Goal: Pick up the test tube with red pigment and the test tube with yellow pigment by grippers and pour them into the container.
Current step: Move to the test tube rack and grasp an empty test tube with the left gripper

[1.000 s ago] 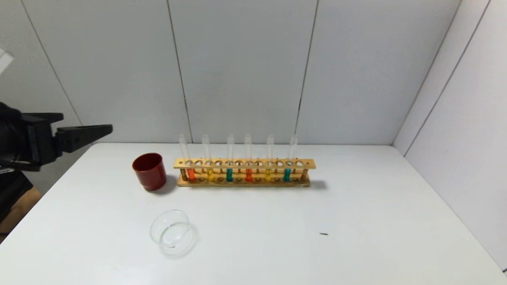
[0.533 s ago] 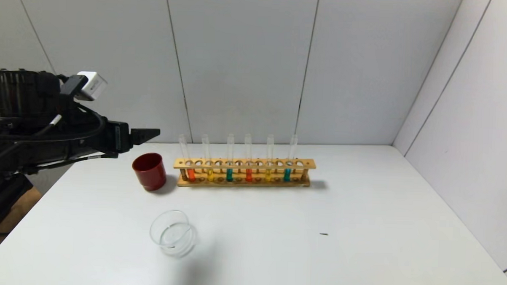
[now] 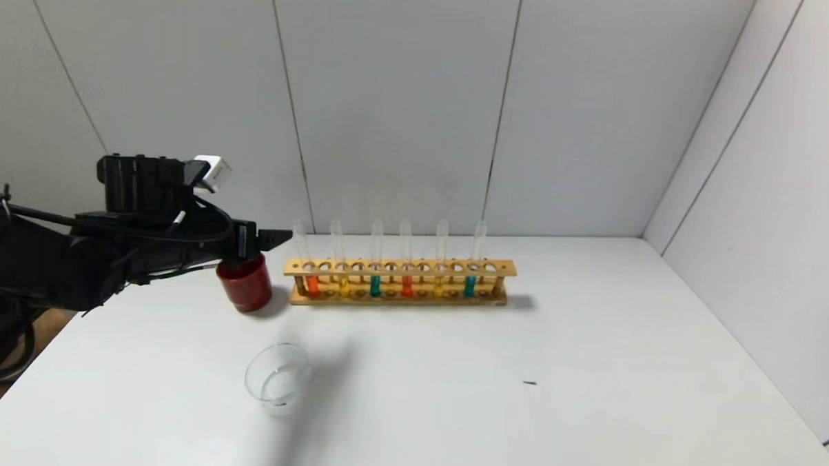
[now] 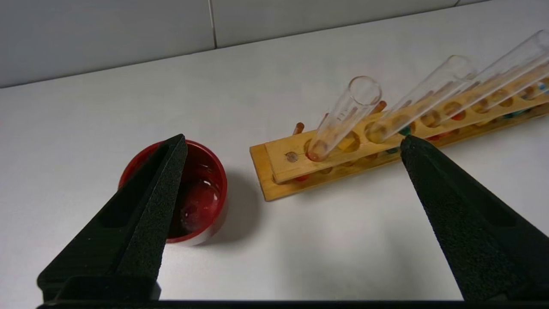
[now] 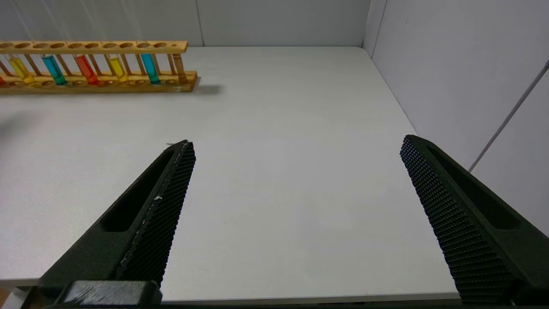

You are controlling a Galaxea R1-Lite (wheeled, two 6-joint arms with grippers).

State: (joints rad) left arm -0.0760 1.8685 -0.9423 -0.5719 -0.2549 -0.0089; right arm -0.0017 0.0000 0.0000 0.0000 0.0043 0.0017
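Note:
I should next take the end red tube with my left gripper by its bare upper part (image 3: 301, 241) (image 4: 348, 109), because the wooden rack closes around the tube's lower half.
A wooden rack (image 3: 399, 268) at the back of the table holds several tubes. Two tubes with red pigment (image 3: 312, 284) (image 3: 406, 286) and two with yellow pigment (image 3: 344, 286) (image 3: 438, 285) stand among teal ones. My left gripper (image 3: 273, 240) is open and empty above the red cup, its tips just short of the rack's left end. In the left wrist view the gripper (image 4: 294, 138) frames the end red tube (image 4: 343, 118). The clear glass container (image 3: 278, 380) sits near the table's front. My right gripper (image 5: 298, 140) is open and empty over the front right table.
A dark red cup (image 3: 245, 282) stands just left of the rack, under my left gripper; it also shows in the left wrist view (image 4: 197, 189). Grey walls close the back and right. A small dark speck (image 3: 529, 382) lies on the white table.
My left arm has swung in from the far left towards the rack and come lower. Its open gripper now hangs over the red cup. Tubes and dish have not moved.

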